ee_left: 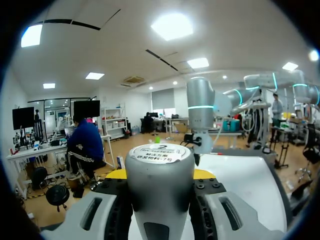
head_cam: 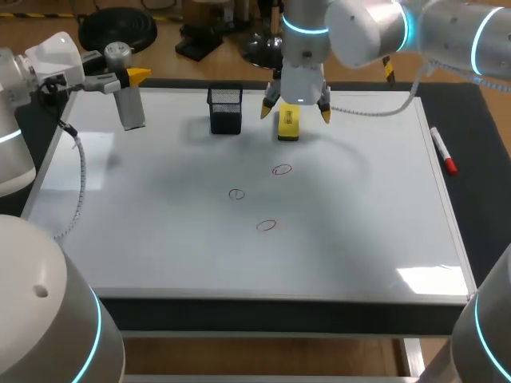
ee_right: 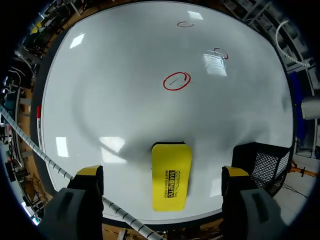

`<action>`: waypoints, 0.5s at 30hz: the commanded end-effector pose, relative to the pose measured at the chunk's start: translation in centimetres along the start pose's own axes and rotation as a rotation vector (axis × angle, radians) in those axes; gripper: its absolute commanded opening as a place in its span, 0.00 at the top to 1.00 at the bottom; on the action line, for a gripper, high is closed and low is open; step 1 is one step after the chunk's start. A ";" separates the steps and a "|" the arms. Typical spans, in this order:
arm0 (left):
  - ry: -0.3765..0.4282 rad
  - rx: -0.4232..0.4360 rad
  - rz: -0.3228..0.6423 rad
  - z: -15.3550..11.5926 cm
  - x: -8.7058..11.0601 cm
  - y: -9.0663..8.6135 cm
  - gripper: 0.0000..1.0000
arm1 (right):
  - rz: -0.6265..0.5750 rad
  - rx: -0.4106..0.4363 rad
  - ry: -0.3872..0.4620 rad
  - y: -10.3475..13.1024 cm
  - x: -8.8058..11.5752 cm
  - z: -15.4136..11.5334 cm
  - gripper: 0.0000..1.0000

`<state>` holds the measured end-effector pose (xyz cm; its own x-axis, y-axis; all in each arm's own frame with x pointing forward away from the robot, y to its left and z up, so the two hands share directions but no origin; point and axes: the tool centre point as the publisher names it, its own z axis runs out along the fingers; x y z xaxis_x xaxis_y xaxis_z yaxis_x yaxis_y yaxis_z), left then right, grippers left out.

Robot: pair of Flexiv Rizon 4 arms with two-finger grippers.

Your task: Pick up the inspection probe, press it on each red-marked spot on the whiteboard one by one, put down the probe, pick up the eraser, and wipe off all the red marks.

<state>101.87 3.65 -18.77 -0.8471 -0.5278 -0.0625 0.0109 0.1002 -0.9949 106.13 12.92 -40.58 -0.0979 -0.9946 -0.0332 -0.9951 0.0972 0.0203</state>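
My right gripper grabs the yellow eraser by its long sides [head_cam: 288, 118] beside the printed label next, to wipe the red marks off the whiteboard [head_cam: 359, 239].
My left gripper [head_cam: 128, 80] [ee_left: 160, 175] is shut on the grey cylindrical object [head_cam: 130, 105] [ee_left: 160, 172], held above the whiteboard's [head_cam: 359, 239] far left corner. The yellow eraser [head_cam: 288, 124] [ee_right: 171, 175] lies flat near the board's far edge. My right gripper [head_cam: 297, 109] [ee_right: 162, 172] hovers open just above it, a yellow tip on either side, not touching. Three small circled marks sit mid-board: a red one [head_cam: 282, 169] [ee_right: 176, 81], a red one [head_cam: 266, 226] [ee_right: 220, 52], and a darker one [head_cam: 236, 194] [ee_right: 185, 24].
A black mesh pen holder [head_cam: 226, 109] [ee_right: 257, 162] stands just left of the eraser, close to my right gripper's finger. A red-capped marker [head_cam: 444, 152] lies on the dark mat beside the board's right edge. A coiled cable [head_cam: 80, 183] hangs from my left arm.
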 end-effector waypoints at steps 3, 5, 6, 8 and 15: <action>-0.001 0.001 0.001 0.0 0.0 0.0 1.00 | 0.013 -0.022 0.005 -1.4 -0.9 1.2 0.00; -0.001 0.001 0.001 0.0 0.0 0.0 1.00 | 0.020 -0.023 0.007 -1.6 -1.0 1.4 0.00; -0.001 0.001 0.001 0.0 0.0 0.0 1.00 | 0.019 -0.020 0.007 -1.7 -1.2 1.5 0.00; -0.001 0.001 0.001 0.0 0.0 0.0 1.00 | 0.019 -0.018 0.010 -1.8 -1.3 1.5 0.00; -0.001 0.001 0.001 0.0 0.0 0.0 1.00 | 0.024 -0.017 0.017 -2.0 -1.4 1.7 0.00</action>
<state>101.87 3.65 -18.77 -0.8471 -0.5278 -0.0625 0.0109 0.1003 -0.9949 107.88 14.04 -42.32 -0.1222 -0.9922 -0.0249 -0.9921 0.1214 0.0331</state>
